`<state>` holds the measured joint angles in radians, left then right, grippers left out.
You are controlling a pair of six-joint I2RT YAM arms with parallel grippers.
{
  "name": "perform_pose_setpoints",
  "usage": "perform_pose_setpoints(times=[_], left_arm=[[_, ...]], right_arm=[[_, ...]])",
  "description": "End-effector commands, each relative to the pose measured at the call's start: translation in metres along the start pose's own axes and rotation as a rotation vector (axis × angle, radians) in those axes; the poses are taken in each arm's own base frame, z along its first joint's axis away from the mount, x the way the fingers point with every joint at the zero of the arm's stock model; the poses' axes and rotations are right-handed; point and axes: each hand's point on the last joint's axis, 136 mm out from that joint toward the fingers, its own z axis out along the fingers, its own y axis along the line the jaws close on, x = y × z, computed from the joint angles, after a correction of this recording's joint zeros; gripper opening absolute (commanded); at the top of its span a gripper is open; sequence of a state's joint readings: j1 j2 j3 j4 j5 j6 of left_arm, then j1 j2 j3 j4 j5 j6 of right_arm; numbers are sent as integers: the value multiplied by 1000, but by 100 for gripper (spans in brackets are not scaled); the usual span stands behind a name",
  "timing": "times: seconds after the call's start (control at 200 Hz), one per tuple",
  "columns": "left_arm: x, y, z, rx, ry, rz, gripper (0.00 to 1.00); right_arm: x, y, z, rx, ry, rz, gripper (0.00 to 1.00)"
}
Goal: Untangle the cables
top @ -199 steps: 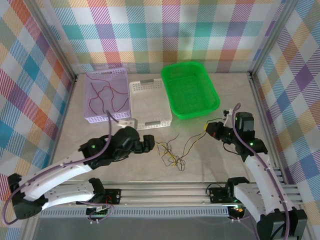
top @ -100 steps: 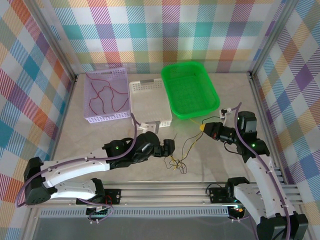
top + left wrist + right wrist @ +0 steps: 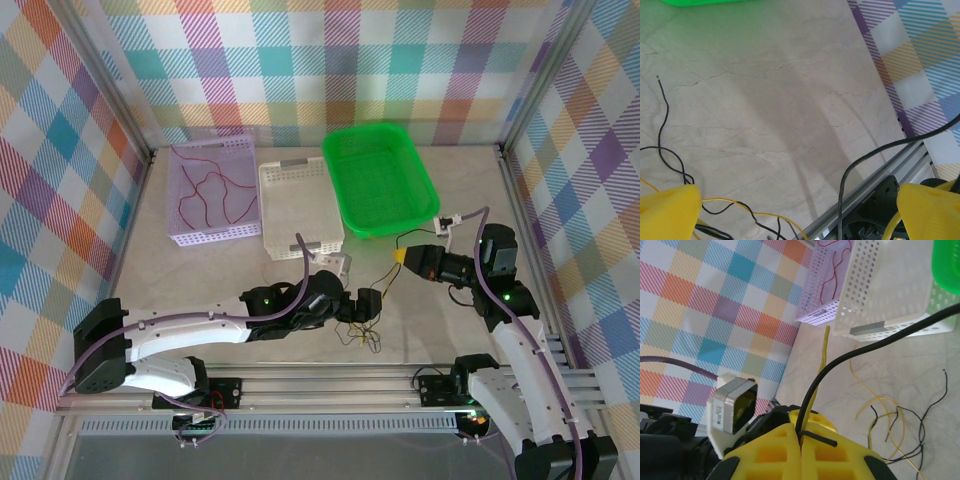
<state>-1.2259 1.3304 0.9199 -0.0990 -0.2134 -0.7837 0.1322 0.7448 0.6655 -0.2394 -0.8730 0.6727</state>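
The black cable is the one my left gripper should grab next, near its short end. My right gripper is already holding part of the tangle, so my left one is free to help untangle.
A loose tangle of thin black and yellow cables lies on the table near the front middle. My left gripper hovers over it, open, its yellow fingers wide apart, with cable strands low between them. My right gripper is shut on a black cable and a yellow cable that run from the tangle. The black cable's short end sticks out beside the closed fingers. Red cables lie in the lilac basket.
A white basket and a green basket stand at the back, right of the lilac one. The table's metal front rail runs close under my left gripper. Plaid walls enclose the sides.
My left arm has swung right across the table until its open gripper is over the tangle. My right gripper has shifted slightly left, still shut on its cables.
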Motion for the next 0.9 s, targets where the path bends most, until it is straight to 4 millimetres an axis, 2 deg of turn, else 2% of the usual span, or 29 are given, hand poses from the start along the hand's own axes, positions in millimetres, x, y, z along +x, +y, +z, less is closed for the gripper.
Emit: perform_pose_setpoints(times=[0.0,0.1,0.325,0.555,0.9], left_arm=[[-5,-16,0,54,-31,21,100],[-7,-17,1,64,-43,18,100],[-7,-16,5,71,-60,13,92],[-8,-16,11,79,-83,-7,64],[-12,-20,17,101,-114,-29,43]], right_arm=[[5,12,0,-62,21,-32,0],[6,15,1,-76,29,-33,0],[9,17,1,-86,40,-36,0],[12,22,3,-107,59,-39,0],[16,24,5,-118,78,-39,0]])
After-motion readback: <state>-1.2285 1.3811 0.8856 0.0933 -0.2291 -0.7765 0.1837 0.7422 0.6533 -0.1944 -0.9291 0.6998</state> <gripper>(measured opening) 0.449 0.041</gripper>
